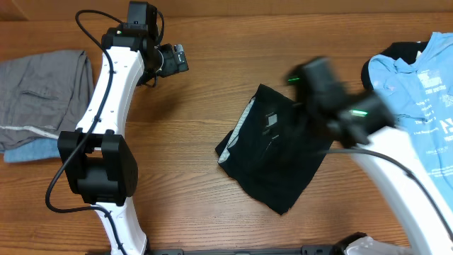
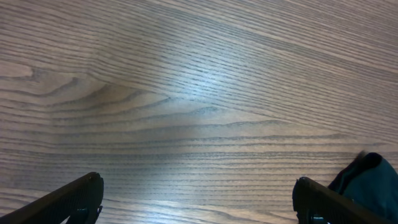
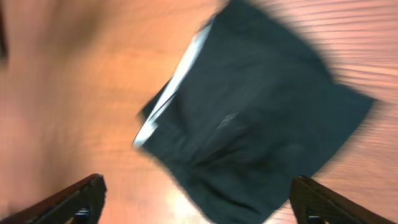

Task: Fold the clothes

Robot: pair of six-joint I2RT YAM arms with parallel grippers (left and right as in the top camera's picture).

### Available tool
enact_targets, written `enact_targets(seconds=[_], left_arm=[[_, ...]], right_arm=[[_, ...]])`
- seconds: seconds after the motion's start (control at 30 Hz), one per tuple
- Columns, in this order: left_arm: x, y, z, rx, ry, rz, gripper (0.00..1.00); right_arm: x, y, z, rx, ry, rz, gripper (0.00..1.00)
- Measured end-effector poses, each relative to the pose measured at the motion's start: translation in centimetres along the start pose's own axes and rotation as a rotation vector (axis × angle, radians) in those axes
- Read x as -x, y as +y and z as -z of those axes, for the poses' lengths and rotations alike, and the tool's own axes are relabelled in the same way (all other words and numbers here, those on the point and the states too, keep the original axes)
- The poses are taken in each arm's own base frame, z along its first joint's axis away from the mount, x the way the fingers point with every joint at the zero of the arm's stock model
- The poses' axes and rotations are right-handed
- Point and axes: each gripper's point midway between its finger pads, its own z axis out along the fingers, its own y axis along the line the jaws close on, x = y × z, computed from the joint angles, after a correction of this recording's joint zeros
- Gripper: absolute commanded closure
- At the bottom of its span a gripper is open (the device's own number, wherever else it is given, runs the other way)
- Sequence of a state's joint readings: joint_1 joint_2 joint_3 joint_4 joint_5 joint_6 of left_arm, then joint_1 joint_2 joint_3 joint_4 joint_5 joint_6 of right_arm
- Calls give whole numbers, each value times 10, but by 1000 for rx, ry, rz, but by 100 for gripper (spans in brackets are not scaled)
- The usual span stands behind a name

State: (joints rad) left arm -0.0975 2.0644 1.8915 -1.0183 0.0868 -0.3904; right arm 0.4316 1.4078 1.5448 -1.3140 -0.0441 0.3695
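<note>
The black shorts [image 1: 272, 152] need to be pressed down next by my right gripper, with its fingers shut, near their edge [image 1: 313, 176] opposite the waistband. The waistband side will then stay free for my left gripper to fold.
Black shorts [image 1: 272, 152] with a pale grey waistband lie crumpled and flat in the middle of the table, seen from above in the right wrist view as shorts [image 3: 249, 124]. My right gripper [image 1: 315, 78], blurred by motion, hovers over their far right corner. Its jaws [image 3: 199, 202] stand open and hold nothing. My left gripper [image 1: 175, 60] is at the far left-centre, well away from the shorts, and is open [image 2: 199, 202] over bare wood. A dark edge of cloth [image 2: 370, 180] shows beside its right finger. A light blue printed T-shirt [image 1: 432, 106] lies at the right edge.
A grey garment [image 1: 42, 88] lies on a blue piece [image 1: 28, 150] at the left edge of the table. The left arm's white links [image 1: 106, 127] cross the left-centre. The right arm [image 1: 396, 184] comes in from the bottom right.
</note>
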Motion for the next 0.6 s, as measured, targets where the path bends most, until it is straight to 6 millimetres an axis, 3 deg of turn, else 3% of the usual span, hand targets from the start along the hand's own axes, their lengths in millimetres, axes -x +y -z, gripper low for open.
enact_targets(seconds=[0.13,0.17,0.2,0.23,0.27,0.3,0.33,0.43,0.5,0.53,0.6], left_arm=[[0,0,0,0,0,0,0],[0,0,0,0,0,0,0],[0,0,0,-1,-1,0,0],[2,-1,0,-4,-8,0,0],[5,-2,0,-9,-19,-1,0],[7,-3,0,-12,-27,-2,0],[9,-5,0,-20,-37,-3,0],[7,-4,0,-20,-29,-3,2],[6,-8,0,-43,-22,-21,24],[5,-15,1,-79,-15,-63,25],[1,-27,1,-130,-3,-146,27]], right_arm=[[7,-63,27,-111,-62,-211,0],[4,-68,28,-127,-54,-227,4],[5,-92,32,-167,-56,-307,13],[2,-105,30,-189,-45,-349,25],[-2,-113,26,-204,-36,-378,53],[-14,-123,11,-226,11,-398,89],[-22,-126,1,-235,40,-404,96],[-40,-131,-42,-210,85,-413,96],[-65,-131,-82,-160,147,-424,96],[-80,-129,-101,-125,183,-428,96],[-92,-126,-123,-76,190,-425,96]])
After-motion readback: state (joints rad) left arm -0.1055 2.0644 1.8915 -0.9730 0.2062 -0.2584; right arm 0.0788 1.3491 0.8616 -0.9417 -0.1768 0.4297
